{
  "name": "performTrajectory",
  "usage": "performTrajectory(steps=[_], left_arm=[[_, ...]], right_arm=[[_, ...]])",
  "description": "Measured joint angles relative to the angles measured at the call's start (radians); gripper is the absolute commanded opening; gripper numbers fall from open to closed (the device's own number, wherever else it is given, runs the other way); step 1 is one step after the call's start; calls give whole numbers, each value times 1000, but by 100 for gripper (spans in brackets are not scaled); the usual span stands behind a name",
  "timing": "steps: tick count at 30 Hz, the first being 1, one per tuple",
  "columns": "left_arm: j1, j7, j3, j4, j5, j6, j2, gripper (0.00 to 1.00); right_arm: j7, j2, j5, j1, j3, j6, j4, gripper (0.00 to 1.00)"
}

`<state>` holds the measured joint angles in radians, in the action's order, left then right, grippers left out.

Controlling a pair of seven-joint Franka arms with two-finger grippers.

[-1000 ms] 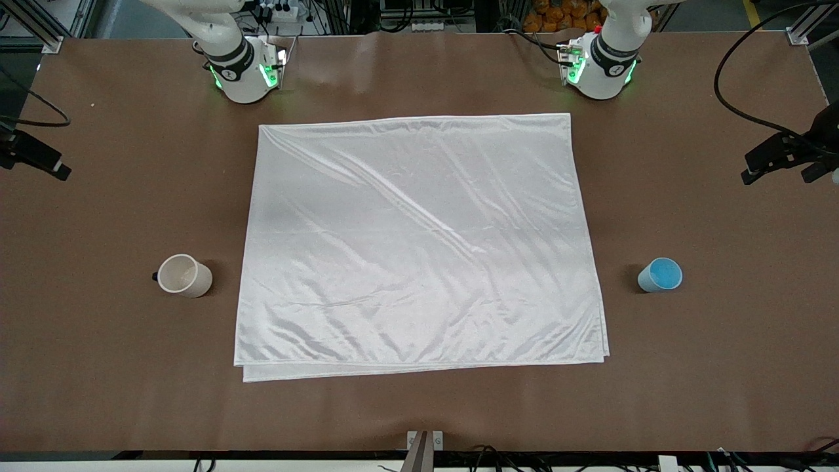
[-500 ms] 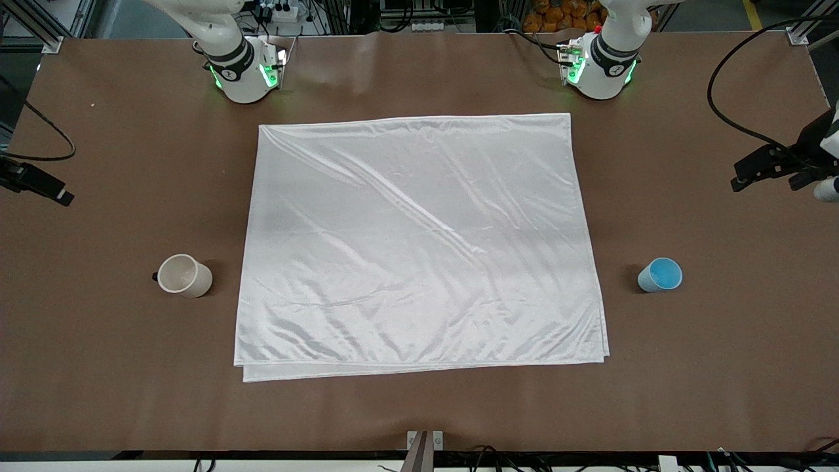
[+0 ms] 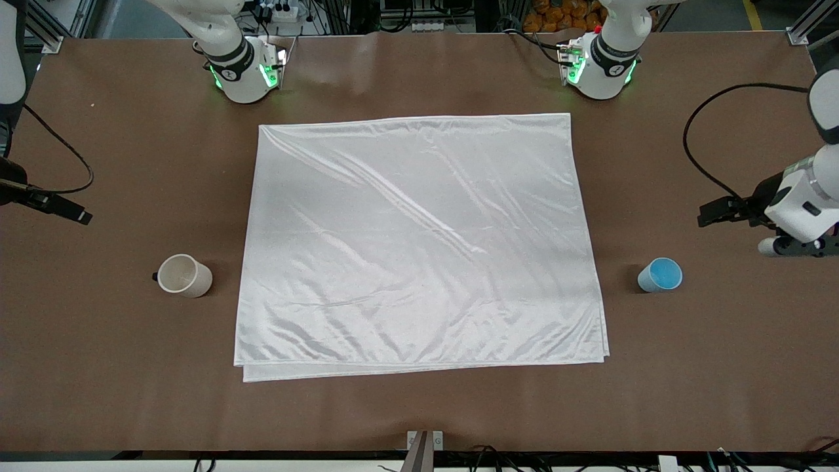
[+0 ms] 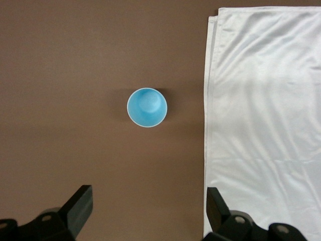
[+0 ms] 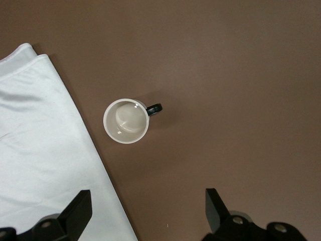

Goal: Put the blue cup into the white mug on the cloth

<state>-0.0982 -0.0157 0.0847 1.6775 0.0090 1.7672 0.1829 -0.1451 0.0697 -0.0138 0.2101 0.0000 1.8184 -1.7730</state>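
Observation:
My right gripper is to grab the mug by its black handle (image 3: pixel 156 276) next. That will set the white mug on the cloth (image 3: pixel 419 242) for the blue cup.
The blue cup (image 3: pixel 661 275) stands upright on bare table beside the cloth (image 3: pixel 419 242), toward the left arm's end; it also shows in the left wrist view (image 4: pixel 146 107). The white mug (image 3: pixel 184 275) with its black handle stands upright beside the cloth toward the right arm's end, and shows in the right wrist view (image 5: pixel 126 121). The cloth lies flat and wrinkled mid-table, with nothing on it. My left gripper (image 3: pixel 727 211) (image 4: pixel 149 201) is open and empty, high over bare table by the blue cup. My right gripper (image 3: pixel 56 205) (image 5: pixel 148 201) is open and empty, high over bare table by the mug.
Both arm bases (image 3: pixel 246 72) (image 3: pixel 600 69) stand along the table's edge farthest from the front camera. Black cables (image 3: pixel 695 151) loop in the air by each wrist. A small metal bracket (image 3: pixel 425 446) sits at the edge nearest the camera. Brown table surface (image 3: pixel 98 367) surrounds the cloth.
Both grippers have moved in from the table's ends toward the cups, the left toward the blue cup, the right toward the mug. The cups and cloth have not moved.

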Motion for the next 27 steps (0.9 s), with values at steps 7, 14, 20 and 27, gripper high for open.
performTrajectory(steps=[7, 14, 20, 27], left_arm=[[27, -5, 1, 0, 74, 64, 120, 100], [59, -4, 1, -1, 100, 124, 219, 100], [63, -4, 1, -5, 114, 156, 284, 100], [63, -4, 0, -18, 125, 165, 340, 100]], right_arm=[[-47, 60, 0, 33, -1, 29, -3, 100], [-175, 105, -1, 49, -1, 143, -48, 100], [-296, 131, -1, 49, 0, 248, -97, 100], [-419, 184, -2, 49, 1, 296, -111, 100]])
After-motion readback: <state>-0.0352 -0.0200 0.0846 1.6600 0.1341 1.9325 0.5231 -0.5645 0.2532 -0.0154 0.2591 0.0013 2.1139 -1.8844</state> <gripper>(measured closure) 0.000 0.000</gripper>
